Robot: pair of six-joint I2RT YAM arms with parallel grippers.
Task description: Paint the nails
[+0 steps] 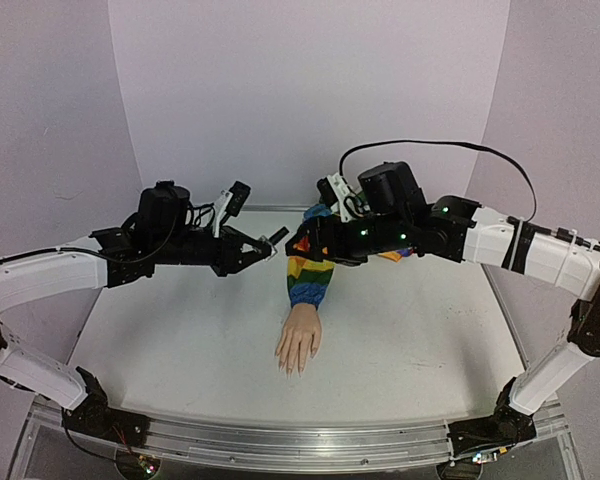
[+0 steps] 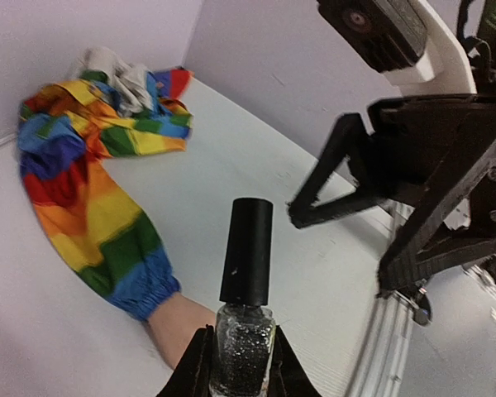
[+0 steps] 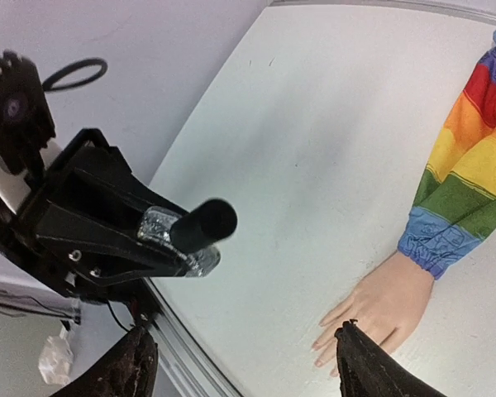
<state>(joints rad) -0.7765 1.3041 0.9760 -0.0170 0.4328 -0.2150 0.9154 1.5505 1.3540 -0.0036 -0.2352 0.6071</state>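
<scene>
I need to reach the bottle with my right gripper and twist it open for painting the nails, so I should grab the black cap (image 2: 248,251), clear of the glittery bottle (image 2: 242,343).
The pale mannequin hand (image 1: 299,340) lies palm down mid-table in a rainbow-striped sleeve (image 1: 310,270), fingers toward the near edge. Its tiny nails (image 3: 318,345) show at the fingertips in the right wrist view. My left gripper (image 2: 241,364) is shut on a small glittery dark bottle (image 2: 242,343) with a black cap (image 2: 247,251), held in the air left of the sleeve (image 2: 91,198). The bottle (image 3: 182,240) also shows in the right wrist view. My right gripper (image 3: 241,364) is open and empty, facing the cap from the right; it shows in the top view (image 1: 298,243) and the left wrist view (image 2: 302,217).
The bunched end of the sleeve lies at the back of the table (image 1: 325,212). A metal rail (image 1: 280,445) runs along the near edge. Pale walls (image 1: 300,80) close in behind and at both sides.
</scene>
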